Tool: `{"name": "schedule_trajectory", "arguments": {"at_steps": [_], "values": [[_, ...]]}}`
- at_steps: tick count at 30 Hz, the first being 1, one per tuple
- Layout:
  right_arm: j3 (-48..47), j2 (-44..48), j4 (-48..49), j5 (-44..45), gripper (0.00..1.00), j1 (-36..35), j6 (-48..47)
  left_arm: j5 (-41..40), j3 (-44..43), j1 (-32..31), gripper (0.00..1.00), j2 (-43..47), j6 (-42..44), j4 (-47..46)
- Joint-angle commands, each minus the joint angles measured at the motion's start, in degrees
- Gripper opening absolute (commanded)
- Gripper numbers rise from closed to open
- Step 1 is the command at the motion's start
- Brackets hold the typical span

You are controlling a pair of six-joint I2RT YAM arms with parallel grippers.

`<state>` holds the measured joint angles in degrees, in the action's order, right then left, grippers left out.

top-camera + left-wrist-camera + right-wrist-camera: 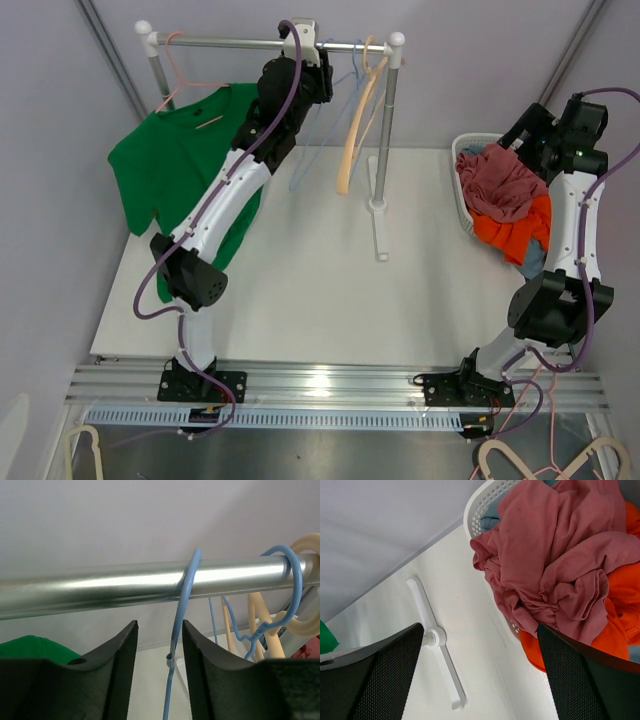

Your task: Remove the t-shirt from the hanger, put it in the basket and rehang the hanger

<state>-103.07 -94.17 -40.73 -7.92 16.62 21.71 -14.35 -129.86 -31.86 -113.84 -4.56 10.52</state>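
Note:
The left gripper takes the pink hanger by its neck below the hook next. This leaves hook and t-shirt free for unhooking and taking off the shirt.
The green t-shirt hangs on a pink hanger at the left end of the metal rail. My left gripper is raised to the rail, right of the shirt. In the left wrist view it is open just below the rail, with the wire neck of an empty blue hanger between the jaws, touching neither. A corner of the green shirt shows at lower left. My right gripper is open and empty above the basket's left edge.
A second blue hanger and a tan hanger hang further right on the rail. The rack's post stands on a white foot. A white basket at the right holds pink and orange clothes.

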Motion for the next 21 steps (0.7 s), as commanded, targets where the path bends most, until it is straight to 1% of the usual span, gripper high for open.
{"name": "schedule_trajectory", "arguments": {"at_steps": [1, 2, 4, 8, 10, 11, 12, 13, 14, 16, 17, 18, 19, 21], "values": [[-0.47, 1.97, 0.04, -2.27, 0.99, -0.01, -1.06, -0.06, -0.48, -0.40, 0.46, 3.89, -0.98, -0.24], [-0.47, 2.23, -0.05, -2.45, 0.99, -0.18, -1.06, -0.41, -0.48, -0.40, 0.50, 4.93, -0.98, 0.02], [-0.56, 3.11, -0.58, -2.62, 0.99, -0.36, -0.97, -0.50, -0.30, -0.40, 0.50, 6.43, -1.15, 0.90], [-0.47, 4.26, -1.37, -2.54, 0.99, -0.63, -1.15, 0.72, 0.22, -0.23, 0.51, 13.53, -1.24, 4.14], [-0.12, 4.87, -1.89, -2.71, 1.00, -0.80, -0.97, 0.99, 3.19, 0.30, 0.53, 16.62, -1.59, 5.55], [0.40, 4.96, -2.07, -2.71, 0.99, -1.41, -0.89, 1.34, 4.34, 0.74, 0.59, 18.37, -1.60, 5.65], [0.85, 5.22, -2.33, -2.80, 0.99, -1.85, -0.80, 1.69, 7.31, 1.35, 0.63, 21.96, -1.68, 5.73], [1.37, 6.10, -2.16, -2.54, 0.99, -2.38, -0.80, 2.39, 8.74, 2.23, 0.68, 23.74, -2.21, 5.82], [2.16, 6.71, -1.99, -2.27, 1.00, -3.69, -0.80, 3.09, 13.19, 4.67, 0.78, 25.41, -2.91, 6.35], [5.06, 8.03, -0.50, -2.18, 1.00, -4.75, -0.62, 4.59, 16.47, 8.11, 0.82, 30.23, -5.44, 6.88], [6.03, 9.26, 0.12, -2.36, 0.99, -5.19, -0.45, 5.29, 21.70, 12.13, 0.87, 31.82, -6.42, 6.62], [6.73, 9.79, 0.91, -2.62, 1.00, -5.89, -0.36, 5.91, 23.67, 14.08, 0.92, 33.23, -7.21, 6.09], [7.78, 10.14, 1.18, -3.06, 1.00, -6.25, -0.44, 6.09, 25.43, 17.93, 0.98, 35.94, -7.74, 5.48], [8.06, 10.50, 1.18, -3.50, 0.99, -7.12, -0.71, 8.27, 32.54, 21.73, 1.00, 38.42, -7.83, 2.94]]}}
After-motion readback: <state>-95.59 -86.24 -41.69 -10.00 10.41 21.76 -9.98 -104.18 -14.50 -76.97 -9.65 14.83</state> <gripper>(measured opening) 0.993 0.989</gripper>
